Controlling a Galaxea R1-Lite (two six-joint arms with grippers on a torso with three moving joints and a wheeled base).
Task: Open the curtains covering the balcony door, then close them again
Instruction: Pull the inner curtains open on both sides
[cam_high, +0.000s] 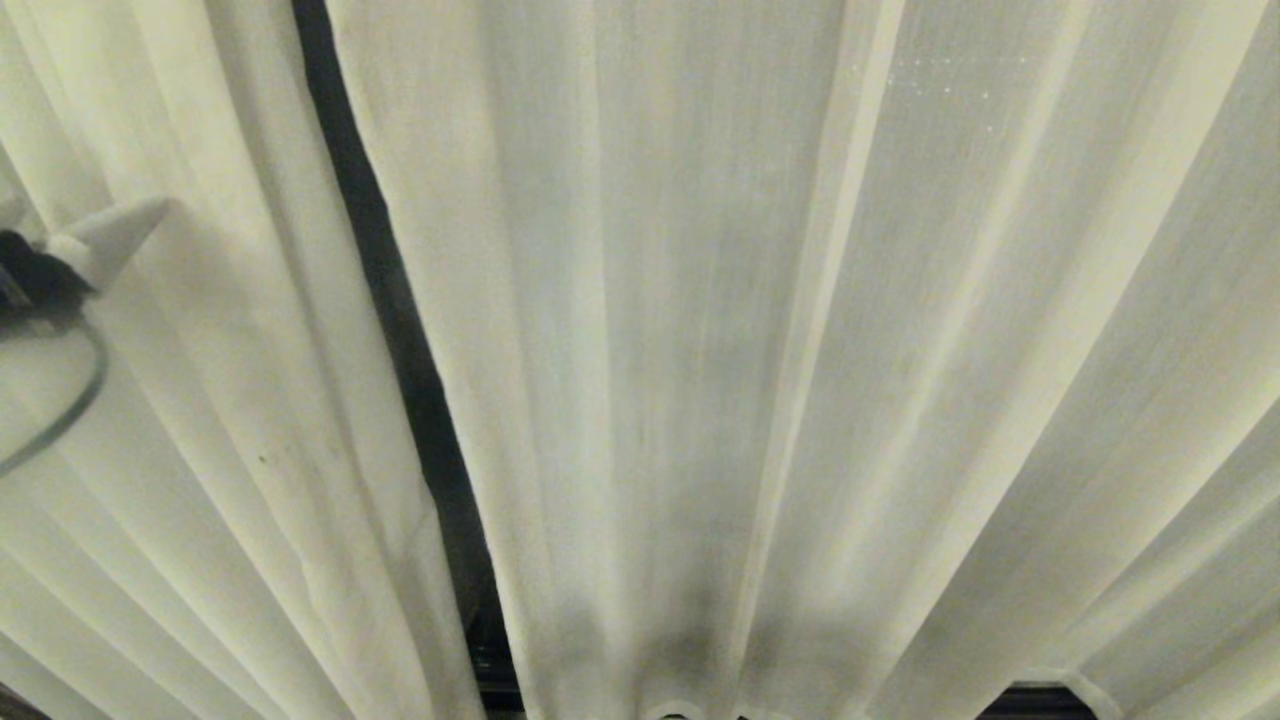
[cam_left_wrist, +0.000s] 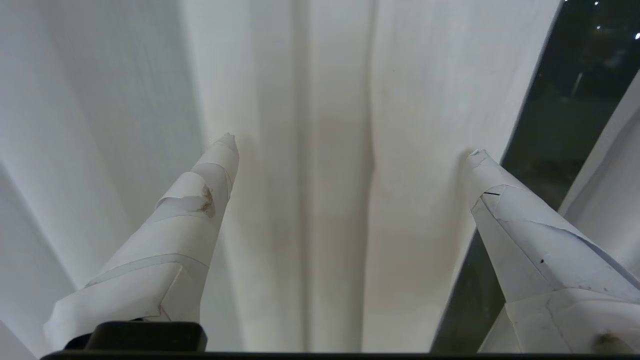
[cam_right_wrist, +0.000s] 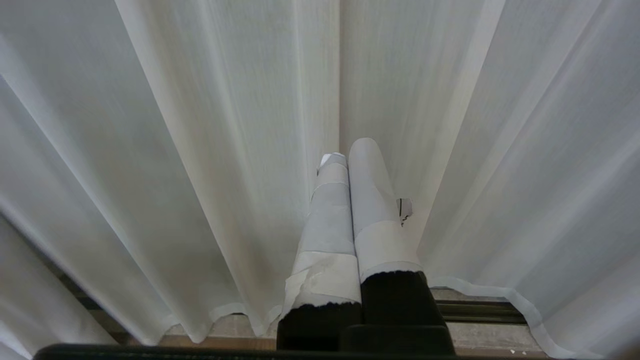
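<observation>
My left gripper grabs the curtain panel (cam_left_wrist: 325, 100) by its edge pleats next. Then my left gripper uncovers the balcony door (cam_left_wrist: 561, 108).
Sheer cream curtains (cam_high: 760, 330) hang in pleats across the whole head view. A narrow dark gap between two panels shows the balcony door (cam_high: 400, 330). My left gripper (cam_left_wrist: 353, 145) is open, its white-taped fingers spread wide and nothing held. The edge pleats of the left curtain panel (cam_left_wrist: 325, 100) hang just past its fingertips, and dark glass (cam_left_wrist: 560, 125) shows beside that edge. In the head view only one of its fingertips (cam_high: 120, 228) shows, at the far left. My right gripper (cam_right_wrist: 348, 150) is shut and empty, pointing at the curtain (cam_right_wrist: 225, 125) low near the hem.
The curtain hem (cam_right_wrist: 505, 295) ends just above the door's floor track (cam_right_wrist: 480, 312) and a strip of wooden floor (cam_right_wrist: 220, 342). A thin cable (cam_high: 85, 400) loops below the left gripper in the head view.
</observation>
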